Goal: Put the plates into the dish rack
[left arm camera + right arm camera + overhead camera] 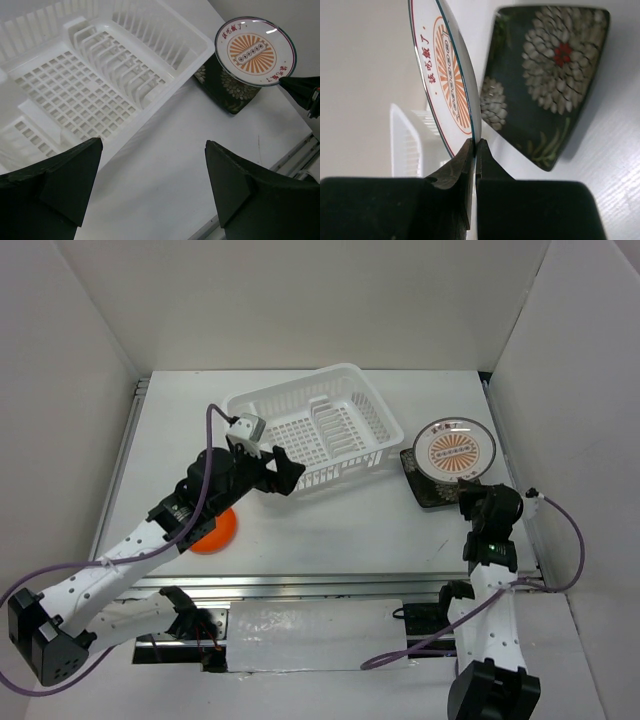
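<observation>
The left gripper next needs to grab the white sunburst plate by its rack-side rim (416, 456), so that the opposite edge stays free to enter the rack (312, 435).
The white dish rack (312, 435) stands at the back middle of the table, empty. My right gripper (468, 492) is shut on the rim of the white sunburst plate (457, 449) and holds it lifted over the dark square flower plate (432, 485). In the right wrist view the jaws (475, 146) pinch the sunburst plate's edge (447, 75), with the dark plate (545, 75) below. My left gripper (283, 472) is open and empty just in front of the rack's near wall (75, 95). The orange plate (215, 532) lies under my left arm, partly hidden.
White walls enclose the table on the left, back and right. A metal rail (330, 583) runs along the near edge. Purple cables (215, 455) trail from both arms.
</observation>
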{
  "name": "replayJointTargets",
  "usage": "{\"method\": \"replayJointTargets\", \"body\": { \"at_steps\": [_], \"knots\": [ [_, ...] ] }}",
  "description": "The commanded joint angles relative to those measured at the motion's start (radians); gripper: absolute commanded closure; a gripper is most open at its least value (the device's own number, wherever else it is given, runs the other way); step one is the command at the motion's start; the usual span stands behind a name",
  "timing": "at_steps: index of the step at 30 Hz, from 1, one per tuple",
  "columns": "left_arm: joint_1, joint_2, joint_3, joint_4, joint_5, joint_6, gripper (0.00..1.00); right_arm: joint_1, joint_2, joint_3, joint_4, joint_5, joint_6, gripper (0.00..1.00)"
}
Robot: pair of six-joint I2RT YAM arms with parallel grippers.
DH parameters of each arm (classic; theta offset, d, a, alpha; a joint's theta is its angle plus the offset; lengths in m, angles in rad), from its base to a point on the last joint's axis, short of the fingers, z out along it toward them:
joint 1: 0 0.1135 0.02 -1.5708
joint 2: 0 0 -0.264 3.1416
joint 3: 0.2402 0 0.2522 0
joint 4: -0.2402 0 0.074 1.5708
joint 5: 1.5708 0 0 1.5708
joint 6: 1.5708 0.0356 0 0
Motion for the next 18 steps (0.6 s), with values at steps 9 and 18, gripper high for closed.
{"method": "replayJointTargets", "body": {
  "at_steps": [9,18],
  "knots": [
    [-0.003,0.160,0.263,0.051,0.262,0.001,0.06,-0.008,-0.165,0.241,-0.083,-0.063,-0.175,1.00],
    [0.015,0.359,0.479,0.037,0.467,-0.048,0.13,-0.008,-0.258,0.207,0.058,-0.403,-0.246,1.00]
  ]
}}
